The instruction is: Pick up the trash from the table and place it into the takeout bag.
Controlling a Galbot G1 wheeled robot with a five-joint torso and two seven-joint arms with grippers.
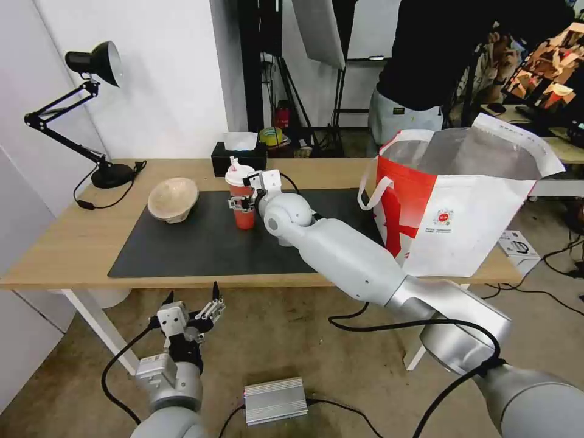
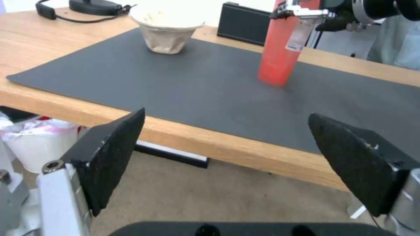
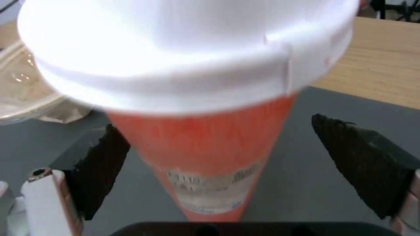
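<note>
The robot's right gripper will next clear the red drink cup into the takeout bag (image 1: 450, 213), holding the cup by its body below the lid (image 1: 244, 218).
A red drink cup (image 1: 244, 214) with a white dome lid and straw stands upright on the dark mat (image 1: 182, 249) of the table (image 1: 67, 243). My right gripper (image 1: 243, 204) is open around its body. In the right wrist view the cup (image 3: 205, 144) sits between the pads (image 3: 98, 170), with a gap on one side. A beige pulp-fibre bowl (image 1: 173, 199) stands upright at the mat's left edge. The takeout bag (image 1: 450, 213) stands open at the table's right end. My left gripper (image 1: 191, 304) hangs open just off the front edge, facing the cup (image 2: 278, 59) and the bowl (image 2: 166, 31).
A black desk lamp (image 1: 97, 67) stands at the back left, its cord trailing on the wood. A black tissue box (image 1: 238, 157) sits behind the cup. A silver box (image 1: 274, 398) and cables lie on the floor. A white bin (image 2: 39, 147) stands under the table.
</note>
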